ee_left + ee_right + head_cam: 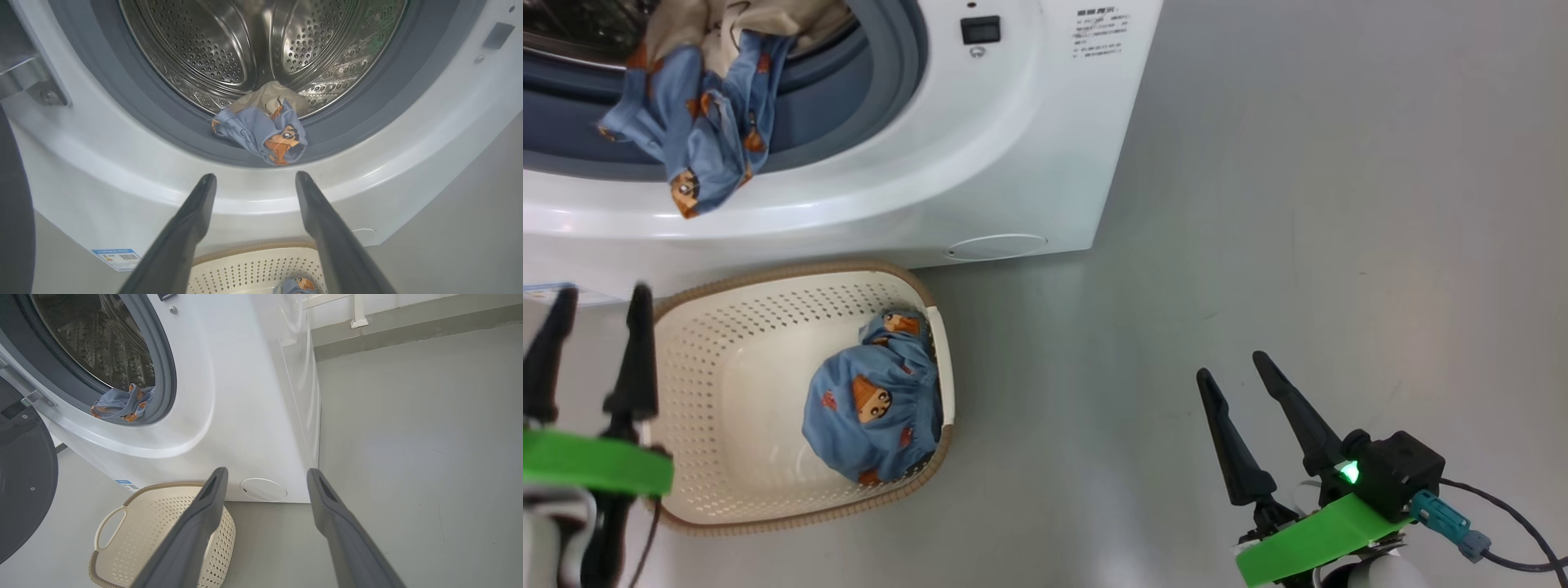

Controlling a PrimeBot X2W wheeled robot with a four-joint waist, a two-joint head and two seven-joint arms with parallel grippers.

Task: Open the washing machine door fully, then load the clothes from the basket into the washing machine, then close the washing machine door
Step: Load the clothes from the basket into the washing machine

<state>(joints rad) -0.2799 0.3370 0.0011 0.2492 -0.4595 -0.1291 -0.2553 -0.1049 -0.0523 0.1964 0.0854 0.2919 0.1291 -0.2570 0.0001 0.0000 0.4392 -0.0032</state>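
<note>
The robot's left gripper should get the bear-print garment fully into the drum (582,28) next, so it should pick the garment up by its blue hanging end (714,137).
The white washing machine (1013,163) stands with its door (24,482) swung open at the left. One bear-print garment (698,122) hangs over the grey seal at the drum's mouth, half in, half out (265,130) (120,404). A second blue bear-print garment (874,400) lies bunched in the right end of the cream basket (719,384) on the floor in front of the machine (135,526). My left gripper (592,298) is open and empty above the basket's left end. My right gripper (1233,363) is open and empty over bare floor, right of the basket.
Grey floor (1339,245) stretches to the right of the machine. A round white cap (996,247) sits low on the machine's front. A cable (1511,531) trails from my right wrist. The wall base (408,322) runs behind the machine.
</note>
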